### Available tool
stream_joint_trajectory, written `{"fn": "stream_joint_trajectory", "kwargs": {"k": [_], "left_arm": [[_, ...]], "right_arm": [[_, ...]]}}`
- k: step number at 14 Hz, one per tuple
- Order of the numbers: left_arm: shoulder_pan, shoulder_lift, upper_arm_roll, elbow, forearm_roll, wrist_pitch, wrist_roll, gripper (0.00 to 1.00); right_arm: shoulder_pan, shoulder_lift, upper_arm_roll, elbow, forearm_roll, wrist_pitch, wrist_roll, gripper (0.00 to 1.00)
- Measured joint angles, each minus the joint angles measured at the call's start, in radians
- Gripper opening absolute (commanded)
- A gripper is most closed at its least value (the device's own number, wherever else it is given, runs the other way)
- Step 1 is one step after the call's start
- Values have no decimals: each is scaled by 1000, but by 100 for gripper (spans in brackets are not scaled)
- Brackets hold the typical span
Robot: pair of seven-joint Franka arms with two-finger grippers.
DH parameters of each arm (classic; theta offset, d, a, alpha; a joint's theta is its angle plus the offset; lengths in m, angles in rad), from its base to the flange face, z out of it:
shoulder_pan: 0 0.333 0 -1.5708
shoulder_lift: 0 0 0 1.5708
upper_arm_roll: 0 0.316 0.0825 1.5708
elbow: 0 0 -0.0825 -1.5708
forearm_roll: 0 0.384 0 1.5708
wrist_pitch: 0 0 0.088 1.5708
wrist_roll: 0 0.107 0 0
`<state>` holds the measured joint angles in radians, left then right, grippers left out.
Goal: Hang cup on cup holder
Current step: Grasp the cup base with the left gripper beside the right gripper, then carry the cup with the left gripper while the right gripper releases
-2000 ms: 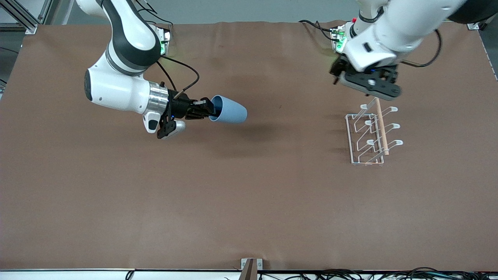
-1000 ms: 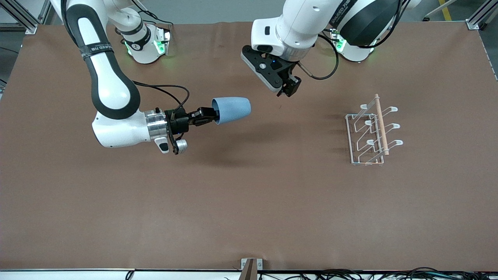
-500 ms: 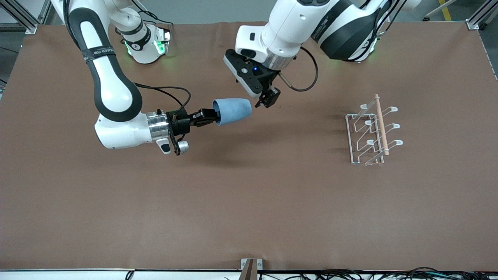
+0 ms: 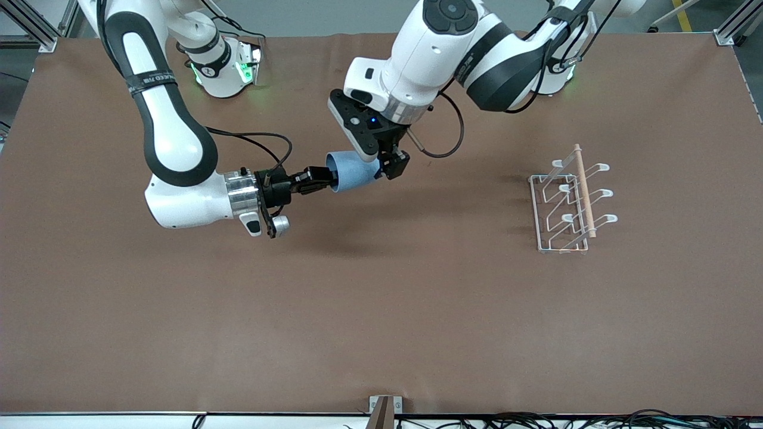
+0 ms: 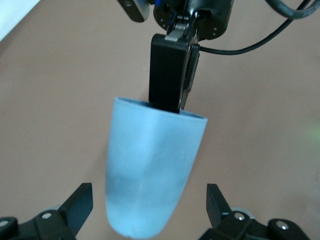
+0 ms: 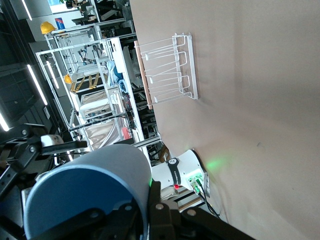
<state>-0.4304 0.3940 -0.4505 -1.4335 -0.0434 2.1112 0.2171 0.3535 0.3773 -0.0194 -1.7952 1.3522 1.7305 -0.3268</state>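
Next, my left gripper grabs the light-blue cup by its closed end (image 4: 369,171) to slip the cup's opening onto the cup holder (image 4: 565,205).
The light-blue cup (image 4: 353,170) lies on its side in the air over the middle of the table. My right gripper (image 4: 325,176) is shut on its rim, one finger inside the mouth; the right wrist view shows that gripper (image 6: 148,201) and the cup (image 6: 85,192). My left gripper (image 4: 387,165) is open, its fingers either side of the cup's closed end without touching, as its wrist view shows of the gripper (image 5: 149,202) and the cup (image 5: 150,170). The white wire cup holder (image 4: 565,205) with its wooden rod stands toward the left arm's end, also in the right wrist view (image 6: 167,70).
A brown cloth covers the table (image 4: 381,310). Both arm bases with green lights stand along the edge farthest from the front camera. A small bracket (image 4: 381,407) sits at the edge nearest to it. The right gripper's finger (image 5: 170,75) reaches into the cup mouth.
The left arm has swung from over the cup holder across to the cup, and its open fingers now straddle the closed end. The right arm levelled the cup, then held still.
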Motion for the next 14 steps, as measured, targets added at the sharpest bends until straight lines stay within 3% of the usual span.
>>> {"fn": "stream_joint_trajectory", "kwargs": {"k": [8,10,14], "left_arm": [[-10,41,0,0,26,33,19,94],[-10,49,0,0,34,37,22,86],[-11,58,0,0,50,37,27,45]], "right_arm": [[0,1,0,0,0,0,0,9],[0,1,0,0,0,-1,0,9],[-1,3,-2,0,0,2,0,9]]}}
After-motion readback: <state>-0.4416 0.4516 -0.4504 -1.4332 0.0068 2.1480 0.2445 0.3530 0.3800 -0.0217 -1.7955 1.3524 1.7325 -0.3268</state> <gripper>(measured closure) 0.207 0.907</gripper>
